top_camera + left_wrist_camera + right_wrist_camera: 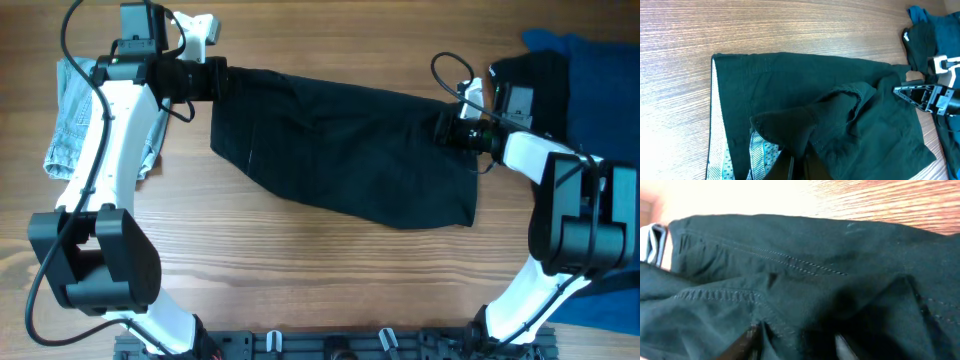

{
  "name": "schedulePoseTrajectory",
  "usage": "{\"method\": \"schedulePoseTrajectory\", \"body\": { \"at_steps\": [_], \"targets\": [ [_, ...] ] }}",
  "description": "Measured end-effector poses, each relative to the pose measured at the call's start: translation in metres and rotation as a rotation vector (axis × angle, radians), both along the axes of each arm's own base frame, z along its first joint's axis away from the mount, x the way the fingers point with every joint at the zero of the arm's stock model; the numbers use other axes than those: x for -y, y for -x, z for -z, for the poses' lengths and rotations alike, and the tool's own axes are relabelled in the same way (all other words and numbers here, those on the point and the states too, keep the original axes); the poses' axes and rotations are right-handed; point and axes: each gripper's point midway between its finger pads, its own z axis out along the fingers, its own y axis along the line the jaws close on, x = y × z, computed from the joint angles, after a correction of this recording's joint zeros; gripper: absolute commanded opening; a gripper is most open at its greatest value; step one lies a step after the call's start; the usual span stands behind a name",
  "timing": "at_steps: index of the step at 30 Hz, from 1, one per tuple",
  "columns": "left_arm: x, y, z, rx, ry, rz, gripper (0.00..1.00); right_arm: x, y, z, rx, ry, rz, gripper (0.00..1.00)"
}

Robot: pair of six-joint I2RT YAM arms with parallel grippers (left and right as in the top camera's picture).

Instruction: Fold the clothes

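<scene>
A fold of the black garment lies between my right gripper's open fingers and closing now would catch it, so my right gripper closes on the fold next.
The clothes (345,150), a black garment, stretch across the middle of the table. My left gripper (213,80) is shut on the upper left corner; in the left wrist view a bunched fold runs down into its jaws (797,167), and a pale patterned lining (720,150) shows at the edge. My right gripper (450,130) is at the garment's right end. In the right wrist view its fingers (752,335) stand apart, pressed onto the cloth (790,270), with a ridge of black fabric between them. The left wrist view shows that gripper (900,91) at the far edge.
A light-blue denim piece (70,120) lies under the left arm at the table's left edge. A bright blue cloth (600,55) with another black item (540,75) on it sits at the back right, behind the right arm. Bare wood runs along the front.
</scene>
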Motion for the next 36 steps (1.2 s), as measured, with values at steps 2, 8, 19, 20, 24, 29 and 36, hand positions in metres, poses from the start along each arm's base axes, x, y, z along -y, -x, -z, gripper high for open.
{"method": "schedulePoseTrajectory", "body": {
  "at_steps": [2,8,19,20,24,29,36],
  "targets": [
    [0.000,0.000,0.000,0.000,0.000,0.000,0.04,0.002,-0.004,-0.001,0.009,0.003,0.016,0.04],
    [-0.001,0.000,0.001,-0.002,-0.005,-0.007,0.04,-0.005,-0.003,-0.016,0.038,-0.075,-0.020,0.04],
    [-0.012,0.019,-0.068,0.107,-0.018,-0.117,0.04,0.028,0.067,-0.201,0.254,0.076,0.082,0.04],
    [-0.012,0.022,-0.077,0.118,-0.012,-0.129,0.04,0.030,0.072,-0.212,0.271,0.101,0.089,0.04],
    [-0.014,0.047,-0.112,0.159,0.003,-0.168,0.04,0.033,0.086,-0.235,0.255,0.142,0.103,0.04],
    [-0.015,0.068,-0.151,0.250,0.014,-0.192,0.04,0.031,0.102,-0.271,0.222,0.167,0.088,0.04],
    [-0.011,0.113,-0.246,0.555,0.076,-0.188,0.04,0.027,0.123,-0.402,0.487,0.249,0.083,0.04]
  ]
}}
